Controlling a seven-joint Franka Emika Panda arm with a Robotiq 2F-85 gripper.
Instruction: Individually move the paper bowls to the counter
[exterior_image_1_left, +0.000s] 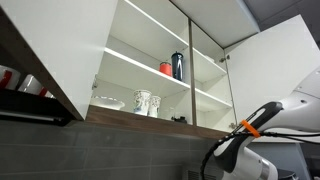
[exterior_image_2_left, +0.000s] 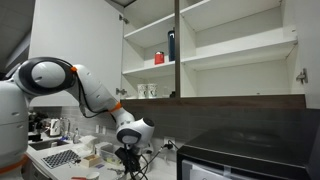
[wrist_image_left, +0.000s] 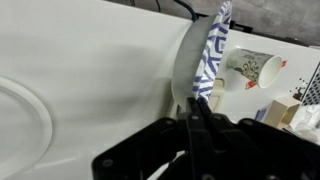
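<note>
The paper bowl's patterned edge is hanging edge-on from the robot's fingers above the white counter. The gripper should keep holding the bowl and lower it about 12 cm toward that counter first, and only then let go.
In the wrist view my gripper (wrist_image_left: 197, 106) is shut on the rim of a paper bowl (wrist_image_left: 186, 58). The bowl is seen edge-on, whitish-grey on one side and blue-and-white patterned on the other, and I hold it low over the white counter (wrist_image_left: 90, 60). In an exterior view the gripper (exterior_image_2_left: 128, 156) hangs just above the counter, below the open cabinet. Another shallow whitish bowl (exterior_image_1_left: 108, 101) sits on the cabinet's lower shelf, left of two patterned cups (exterior_image_1_left: 146, 102).
A red cup (exterior_image_1_left: 166, 68) and a dark bottle (exterior_image_1_left: 178, 65) stand on the upper shelf. A paper cup (wrist_image_left: 252, 68) lies on its side on the counter beyond the bowl. A round white rim (wrist_image_left: 35, 110) is at the left. Cabinet doors (exterior_image_1_left: 60, 45) stand open.
</note>
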